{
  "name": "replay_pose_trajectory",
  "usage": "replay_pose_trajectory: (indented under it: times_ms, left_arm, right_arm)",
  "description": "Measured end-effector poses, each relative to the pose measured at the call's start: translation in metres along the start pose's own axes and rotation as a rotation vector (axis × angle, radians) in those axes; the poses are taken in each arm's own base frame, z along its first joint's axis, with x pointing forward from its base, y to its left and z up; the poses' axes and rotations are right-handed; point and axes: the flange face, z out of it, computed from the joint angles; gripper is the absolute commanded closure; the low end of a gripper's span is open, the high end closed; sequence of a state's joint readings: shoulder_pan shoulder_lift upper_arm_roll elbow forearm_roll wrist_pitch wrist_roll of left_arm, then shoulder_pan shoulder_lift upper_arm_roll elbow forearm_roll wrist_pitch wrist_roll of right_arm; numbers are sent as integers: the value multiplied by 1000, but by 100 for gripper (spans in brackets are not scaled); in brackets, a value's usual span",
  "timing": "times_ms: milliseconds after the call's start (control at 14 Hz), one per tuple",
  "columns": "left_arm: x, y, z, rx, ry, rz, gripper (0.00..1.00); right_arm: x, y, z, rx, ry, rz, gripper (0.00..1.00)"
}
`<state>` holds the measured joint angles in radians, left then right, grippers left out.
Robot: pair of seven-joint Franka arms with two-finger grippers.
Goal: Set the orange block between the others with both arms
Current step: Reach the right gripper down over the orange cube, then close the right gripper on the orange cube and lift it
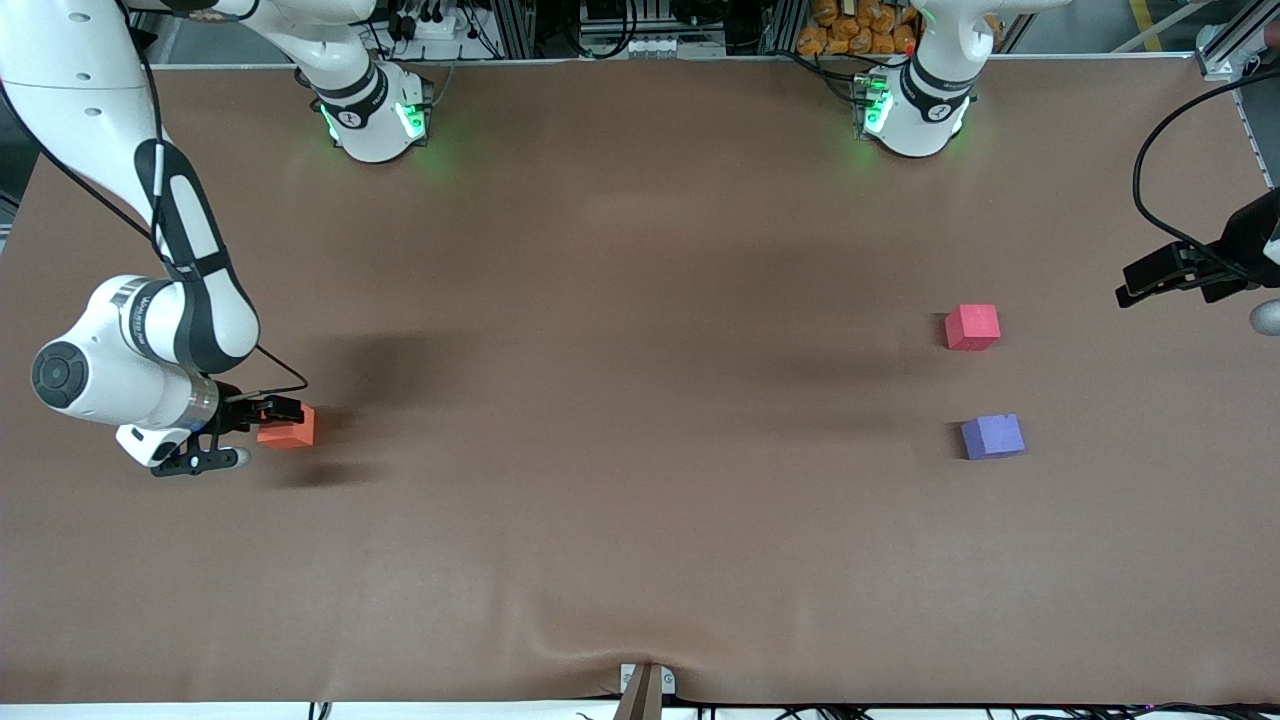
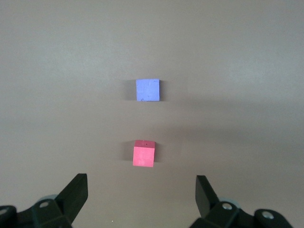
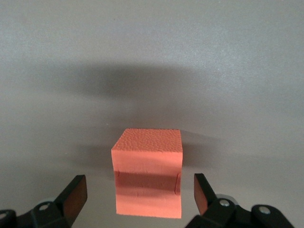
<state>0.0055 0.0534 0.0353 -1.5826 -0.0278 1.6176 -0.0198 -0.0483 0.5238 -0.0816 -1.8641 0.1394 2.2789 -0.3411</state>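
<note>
Next, my right gripper picks up the orange block (image 1: 291,428) by its opposite sides to place it between the others.
The orange block (image 1: 291,428) sits on the brown table toward the right arm's end. My right gripper (image 1: 262,433) is low around it and open. In the right wrist view the orange block (image 3: 147,171) lies between the fingers (image 3: 76,194) with a gap on each side. The pinkish-red cube (image 1: 972,327) and the blue-purple cube (image 1: 992,436) stand apart toward the left arm's end, the blue-purple one nearer the front camera. My left gripper (image 2: 142,190) hangs open and empty over the table, with the pinkish-red cube (image 2: 144,154) and the blue-purple cube (image 2: 147,90) ahead of it.
The brown mat (image 1: 640,400) covers the whole table, with a wrinkle at its near edge (image 1: 600,650). A black cable (image 1: 1150,180) loops off the left arm at the table's end. The arm bases (image 1: 375,115) stand along the edge farthest from the front camera.
</note>
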Motion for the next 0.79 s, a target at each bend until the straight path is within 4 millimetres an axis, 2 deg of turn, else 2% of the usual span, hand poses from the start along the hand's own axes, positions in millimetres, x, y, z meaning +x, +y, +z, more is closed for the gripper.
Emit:
replay_pose_trajectory:
  times_ms: [502,573,645,788]
  left_arm:
    - [0,0,0,0,0,0,0]
    - [0,0,0,0,0,0,0]
    - [0,0,0,0,0,0,0]
    - [0,0,0,0,0,0,0]
  right_arm:
    - [0,0,10,-4,1,-2,0]
    - [0,0,11,-4,-1,-2,12]
    - [0,0,14,-4,-4,-2,43]
    - [-1,1,18,-4,-10,-3,93]
